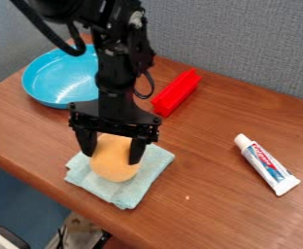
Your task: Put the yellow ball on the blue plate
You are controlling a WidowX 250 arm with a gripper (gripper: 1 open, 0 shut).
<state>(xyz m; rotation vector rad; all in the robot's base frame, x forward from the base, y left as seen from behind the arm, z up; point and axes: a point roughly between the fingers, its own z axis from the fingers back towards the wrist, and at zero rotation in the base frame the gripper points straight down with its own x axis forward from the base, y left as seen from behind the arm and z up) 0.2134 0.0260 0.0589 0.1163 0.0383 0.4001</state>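
My gripper takes hold of the ball by its rounded middle (113, 160) next, to put the yellow ball on the blue plate (50, 80).
The yellow ball (113, 160), egg-shaped and orange-yellow, rests on a square teal cloth (117, 175) near the table's front edge. My gripper (113, 153) points straight down over it, open, with one black finger on each side of the ball; whether the fingers (84, 147) touch it I cannot tell. The ball's top is partly hidden by the gripper. The blue plate (50, 80) stands at the back left of the table, behind the arm, with nothing on it.
A red block (177, 91) lies behind the arm, to the right of the plate. A white toothpaste tube (266, 162) lies at the right. The brown table's front edge (38, 191) runs close to the cloth.
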